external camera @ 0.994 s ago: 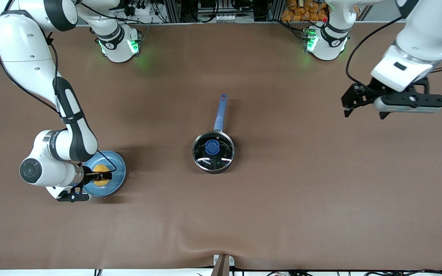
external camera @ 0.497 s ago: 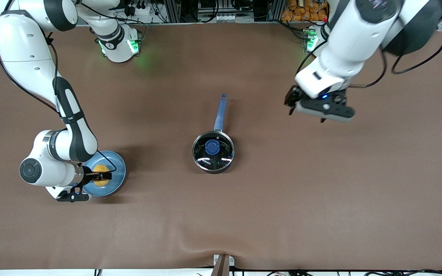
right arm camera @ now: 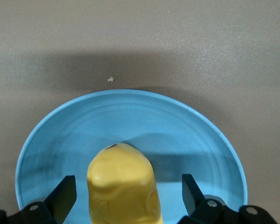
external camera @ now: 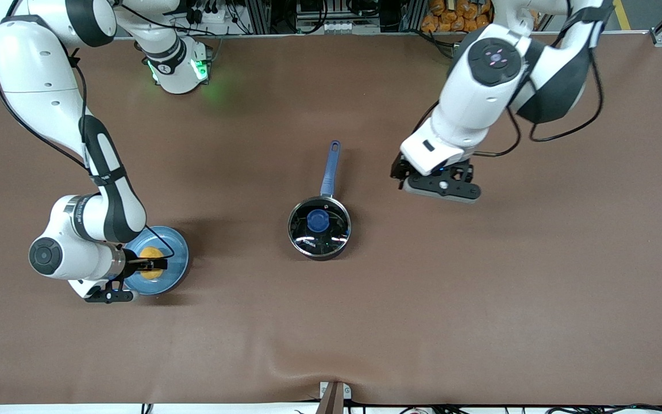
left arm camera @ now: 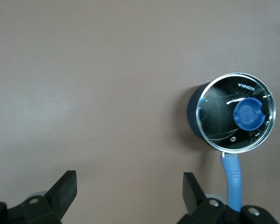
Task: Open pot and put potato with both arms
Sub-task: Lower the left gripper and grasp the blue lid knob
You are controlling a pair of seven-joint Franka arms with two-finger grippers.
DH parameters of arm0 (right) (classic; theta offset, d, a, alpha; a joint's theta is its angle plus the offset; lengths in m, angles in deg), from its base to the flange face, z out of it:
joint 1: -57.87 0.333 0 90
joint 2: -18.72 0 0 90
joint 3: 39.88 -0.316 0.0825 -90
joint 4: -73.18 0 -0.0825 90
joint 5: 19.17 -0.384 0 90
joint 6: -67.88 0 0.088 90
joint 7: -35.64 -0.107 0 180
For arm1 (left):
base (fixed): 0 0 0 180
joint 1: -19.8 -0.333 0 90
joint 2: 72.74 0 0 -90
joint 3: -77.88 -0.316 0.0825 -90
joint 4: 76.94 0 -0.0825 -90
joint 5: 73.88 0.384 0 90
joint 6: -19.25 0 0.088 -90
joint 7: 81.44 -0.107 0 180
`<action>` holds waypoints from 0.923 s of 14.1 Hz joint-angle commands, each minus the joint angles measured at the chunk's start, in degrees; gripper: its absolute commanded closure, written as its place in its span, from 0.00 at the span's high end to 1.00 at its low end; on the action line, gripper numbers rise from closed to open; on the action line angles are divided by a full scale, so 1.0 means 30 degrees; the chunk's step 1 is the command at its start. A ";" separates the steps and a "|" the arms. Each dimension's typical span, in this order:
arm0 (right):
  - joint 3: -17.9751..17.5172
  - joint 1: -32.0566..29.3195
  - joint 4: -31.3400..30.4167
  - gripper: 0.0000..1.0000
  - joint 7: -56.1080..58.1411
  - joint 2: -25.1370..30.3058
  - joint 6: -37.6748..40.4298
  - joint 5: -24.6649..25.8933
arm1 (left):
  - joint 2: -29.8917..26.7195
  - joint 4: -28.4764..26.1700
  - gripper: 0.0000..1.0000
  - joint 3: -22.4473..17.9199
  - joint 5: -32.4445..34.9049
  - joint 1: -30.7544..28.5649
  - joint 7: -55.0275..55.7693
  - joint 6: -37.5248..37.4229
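Note:
My right gripper's fingers reach down beside the yellow potato (external camera: 150, 255) over the light-blue plate (external camera: 174, 256), so it is time to close, and closing now would catch the potato.
The black pot (external camera: 319, 229) stands mid-table with its glass lid and blue knob (external camera: 318, 220) on, its blue handle (external camera: 330, 169) pointing toward the robots' bases. My left gripper (external camera: 435, 188) hangs open over bare table beside the pot, toward the left arm's end. In the left wrist view the pot (left arm camera: 234, 112) lies off to one side of the empty left gripper (left arm camera: 129, 186). The yellow potato (external camera: 150, 255) lies on a light-blue plate (external camera: 174, 256). My right gripper (right arm camera: 129, 193) is low over the plate (right arm camera: 130, 121), open, with the potato (right arm camera: 123, 186) between its fingers and a gap on each side.
The brown mat (external camera: 480, 299) covers the whole table, with a ripple at its near edge. The plate sits toward the right arm's end. A small crumb (right arm camera: 110, 79) lies on the mat just off the plate.
The left arm has swung in from its end of the table toward the pot, its gripper staying open. The right arm and the potato have not moved.

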 commanded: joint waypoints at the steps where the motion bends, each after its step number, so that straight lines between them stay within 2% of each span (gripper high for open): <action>1: -0.0043 -0.0104 0.0005 1.00 0.0043 0.0031 -0.0123 -0.0315 | 0.1524 0.1499 1.00 -0.0288 -0.0214 0.0992 0.1250 0.0078; 4: -0.0043 -0.0104 0.0005 1.00 0.0072 0.0031 -0.0153 -0.0315 | 0.2696 0.1561 1.00 -0.0288 -0.1147 0.1724 0.2773 0.2033; 7: -0.0043 -0.0046 0.0005 1.00 0.0102 0.0031 -0.0153 -0.0315 | 0.4424 0.1561 1.00 -0.0317 -0.1737 0.2719 0.4908 0.5077; 10: -0.0043 -0.0016 0.0034 0.74 0.0102 0.0031 -0.0123 -0.0286 | 0.5685 0.1590 1.00 -0.1251 -0.1737 0.4095 0.5970 0.7045; 13: -0.0043 0.0013 0.0034 0.50 0.0102 0.0031 -0.0094 -0.0285 | 0.6449 0.1590 1.00 -0.1343 -0.1708 0.4626 0.6876 0.8426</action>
